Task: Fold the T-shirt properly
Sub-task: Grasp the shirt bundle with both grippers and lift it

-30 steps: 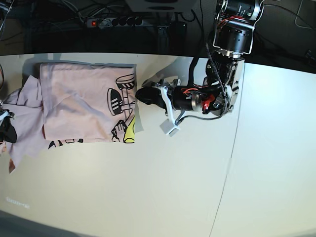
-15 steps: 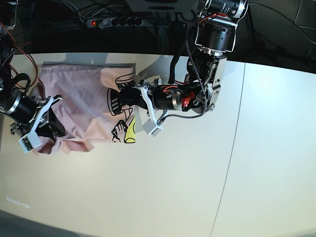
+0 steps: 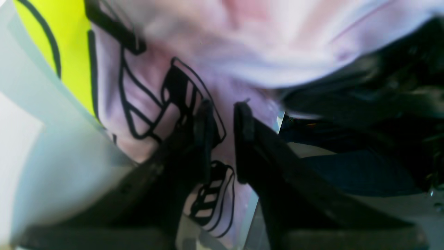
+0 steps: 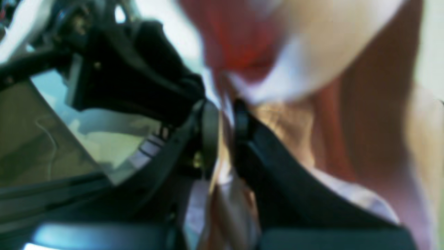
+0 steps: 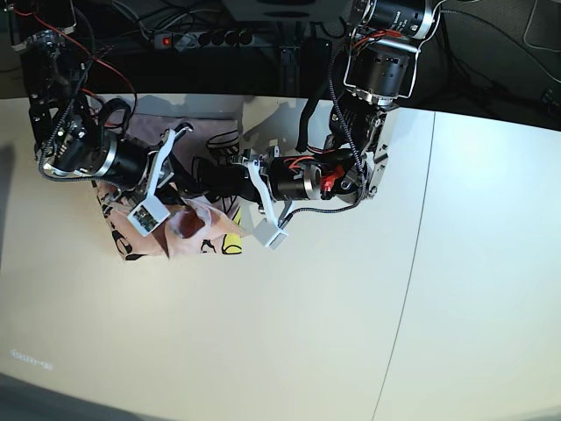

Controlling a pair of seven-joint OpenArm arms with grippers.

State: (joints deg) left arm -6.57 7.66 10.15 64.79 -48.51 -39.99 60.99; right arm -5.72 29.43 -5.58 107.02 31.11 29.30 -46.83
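Observation:
I will let go with my right gripper now, because the pink fold (image 5: 186,224) (image 4: 227,179) is over the rest of the flat T-shirt and would lie in place.
The pale pink T-shirt (image 5: 188,224) lies in a flat rectangle at the table's back left, its left part being folded over it, with yellow-black print showing at its right edge. My right gripper (image 5: 175,189) sits over the T-shirt. In the right wrist view it (image 4: 223,114) is shut on a fold of pink fabric (image 4: 347,104). My left gripper (image 5: 209,180) reaches in from the right and meets the T-shirt. In the left wrist view it (image 3: 223,114) has its jaws almost together on the printed fabric (image 3: 145,104), with cloth in the narrow gap.
The white table (image 5: 307,333) has a seam (image 5: 412,263) running front to back at the right. A power strip (image 5: 202,38) and cables lie behind the table's back edge. Both arms crowd the back left.
My right gripper has swept to the right with the shirt's left part, folding it over the rest of the shirt. My left gripper has moved left onto the printed part.

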